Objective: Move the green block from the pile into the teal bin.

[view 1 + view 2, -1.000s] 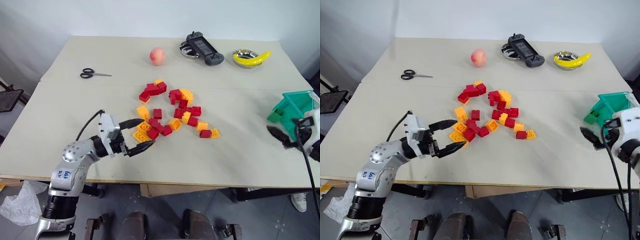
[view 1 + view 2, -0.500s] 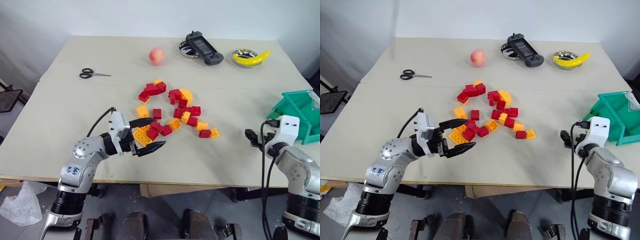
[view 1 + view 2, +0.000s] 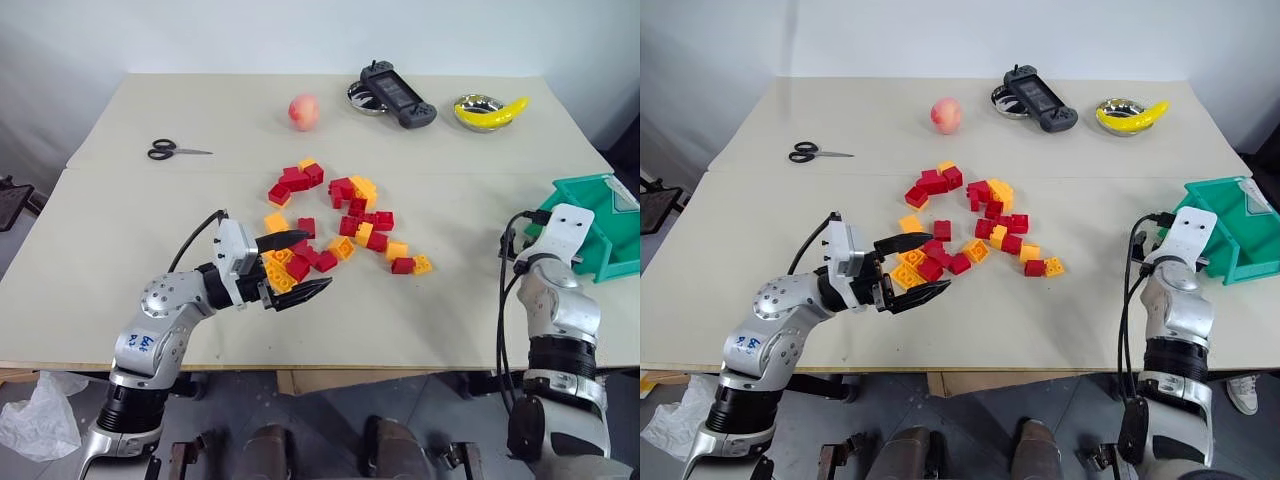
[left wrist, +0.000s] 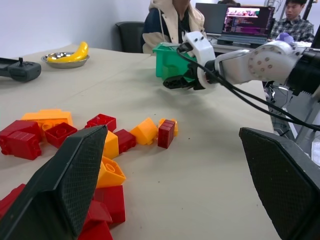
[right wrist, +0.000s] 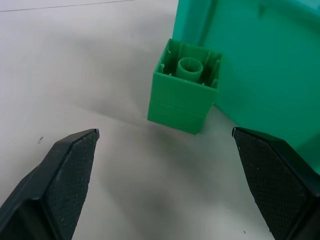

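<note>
I need to move my right gripper about 3 cm toward the green block and about 2 cm up before closing on the block, because my fingers stop short of the block and would miss the block if they closed now.
The green block lies on the table with its hollow underside showing, right against the outer wall of the teal bin. My right gripper is open and points at the block from a short way off, touching nothing. In the head views the right hand sits at the near left corner of the teal bin and hides the block. The pile of red and orange-yellow bricks lies mid-table. My left gripper hovers open over the pile's near left edge, empty.
Scissors, a peach, a black game controller and a steel bowl holding a banana lie along the far side. The bin stands at the table's right edge. People sit at desks beyond the table.
My right gripper has swung from pointing inward over the table to pointing at the bin, and has moved forward up to its corner. The left gripper has moved a little to the right. The camera has shifted.
</note>
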